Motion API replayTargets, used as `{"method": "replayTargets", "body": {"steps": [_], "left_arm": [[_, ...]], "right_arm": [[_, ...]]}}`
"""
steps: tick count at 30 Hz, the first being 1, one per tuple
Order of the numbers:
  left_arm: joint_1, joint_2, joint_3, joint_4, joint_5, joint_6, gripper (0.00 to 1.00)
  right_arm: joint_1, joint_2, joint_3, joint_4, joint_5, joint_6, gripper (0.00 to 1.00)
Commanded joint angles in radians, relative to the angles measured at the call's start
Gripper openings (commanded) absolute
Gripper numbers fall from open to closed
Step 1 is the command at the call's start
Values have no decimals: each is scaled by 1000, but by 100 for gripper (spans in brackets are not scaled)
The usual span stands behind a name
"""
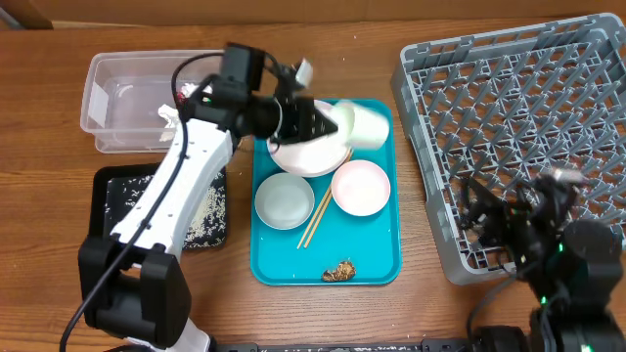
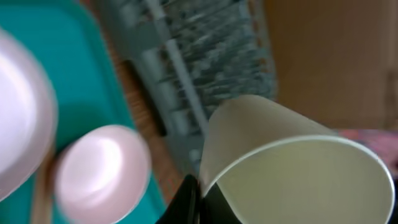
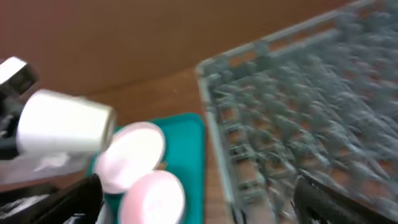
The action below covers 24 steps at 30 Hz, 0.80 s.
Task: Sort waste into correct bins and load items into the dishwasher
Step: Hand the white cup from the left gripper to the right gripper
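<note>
My right gripper is to grab the white cup around its base end (image 1: 377, 129) next, opposite my left gripper. The cup's rim stays free that way, so the cup can go upside down into the rack (image 1: 518, 127).
My left gripper (image 1: 331, 121) is shut on the rim of the small white cup (image 1: 364, 125) and holds it tilted above the far end of the teal tray (image 1: 380, 256). In the left wrist view the cup (image 2: 292, 168) fills the lower right, with one finger (image 2: 193, 199) on its rim. On the tray lie the pink plate (image 1: 305, 156), a pale blue-grey bowl, a pink bowl (image 1: 360, 187), chopsticks (image 1: 317, 216) and a brown food lump (image 1: 340, 272). My right gripper (image 3: 199, 208) is open and empty by the near-left corner of the grey dish rack (image 1: 518, 127).
The clear tub (image 1: 115, 103) stands at the back left with something white in it, partly hidden by my left arm. The black tray (image 1: 117, 196) in front of it holds scattered rice grains (image 1: 205, 215). Bare wood lies between the teal tray and the rack.
</note>
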Motion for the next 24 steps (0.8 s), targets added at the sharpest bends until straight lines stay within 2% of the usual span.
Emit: {"method": "replayTargets", "body": {"steps": [1, 4, 11, 16, 24], "left_arm": [[-10, 37, 18, 125, 386, -148, 4], [-12, 60, 18, 163, 467, -153, 4], [-19, 69, 18, 163, 509, -144, 4], [-37, 69, 18, 162, 513, -145, 4], [-91, 69, 18, 163, 501, -142, 4]], "right_arm": [[4, 111, 18, 69, -384, -84, 100], [4, 206, 18, 141, -620, -85, 98], [4, 380, 18, 359, -909, -86, 99], [4, 480, 18, 487, -994, -84, 99], [4, 541, 18, 593, -983, -80, 99]]}}
